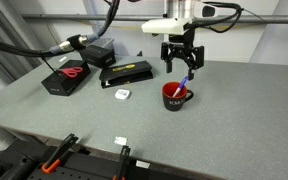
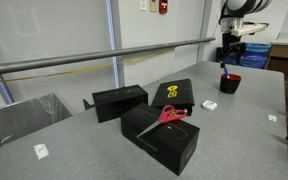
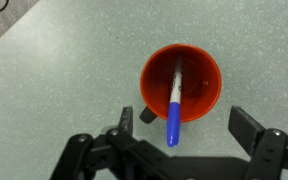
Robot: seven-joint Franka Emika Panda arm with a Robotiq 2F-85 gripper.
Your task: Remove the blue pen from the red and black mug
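Observation:
My gripper's open fingers straddle the pen (image 3: pixel 174 118) but are still above the pen's blue end, so my gripper first comes down, then closes on the pen.
The red and black mug (image 1: pixel 176 97) stands on the grey table, also seen in an exterior view (image 2: pixel 229 84). In the wrist view the mug (image 3: pixel 206 92) is seen from above with its handle toward the bottom left. The blue pen (image 3: pixel 174 118) stands tilted inside it, its blue end sticking out over the rim; it also shows in an exterior view (image 1: pixel 186 82). My gripper (image 1: pixel 181 62) hangs just above the mug and pen, open and empty. In the wrist view its fingers (image 3: pixel 184 130) sit on either side of the pen's upper end, not touching it.
A flat black box with a yellow label (image 1: pixel 130 72), a black box with red scissors (image 1: pixel 68 77) on it and another black box (image 1: pixel 97 52) lie beyond the mug. A small white object (image 1: pixel 123 94) lies close to the mug. A rail and glass wall (image 2: pixel 104 55) border the table.

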